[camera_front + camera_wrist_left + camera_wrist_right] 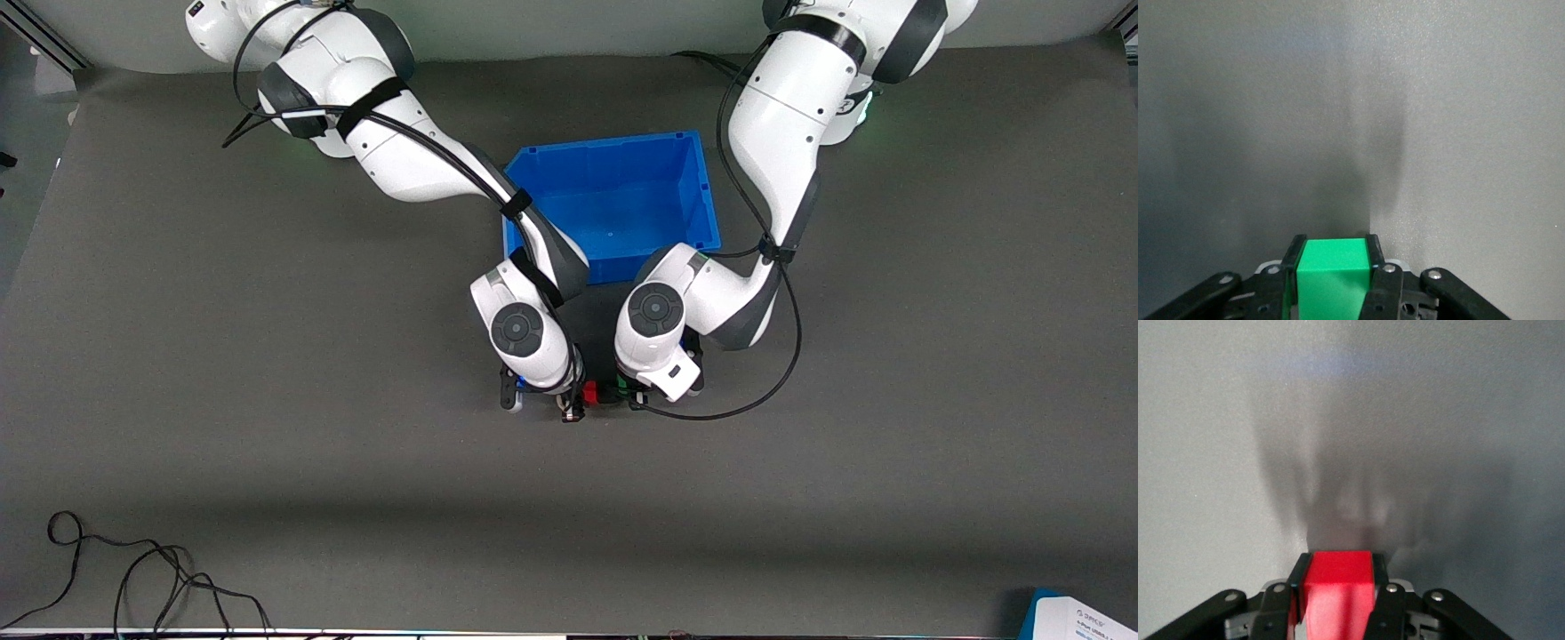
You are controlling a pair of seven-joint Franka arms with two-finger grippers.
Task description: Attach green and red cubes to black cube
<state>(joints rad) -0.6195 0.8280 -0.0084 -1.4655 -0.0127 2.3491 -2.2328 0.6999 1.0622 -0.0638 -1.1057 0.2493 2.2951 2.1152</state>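
The green cube (623, 383) is against the black cube's side (608, 391) in the front view. My left gripper needs to open now.
My left gripper (1335, 245) is shut on the bright green cube (1333, 280), gripped on two opposite faces. My right gripper (1338, 561) is shut on the bright red cube (1337, 597) in the same way. In the front view both grippers meet over the grey mat, the right gripper (576, 402) with the red cube (589, 393) and the left gripper (635, 396) with a sliver of the green cube (623, 387). A small dark block, the black cube (609, 392), sits between the red and green cubes, touching or nearly touching both. It is out of both wrist views.
An empty blue bin (613, 158) stands on the mat farther from the front camera than the cubes, partly under both forearms. Loose black cable (133, 578) lies at the near edge toward the right arm's end. A white-and-blue box corner (1080, 615) is at the near edge toward the left arm's end.
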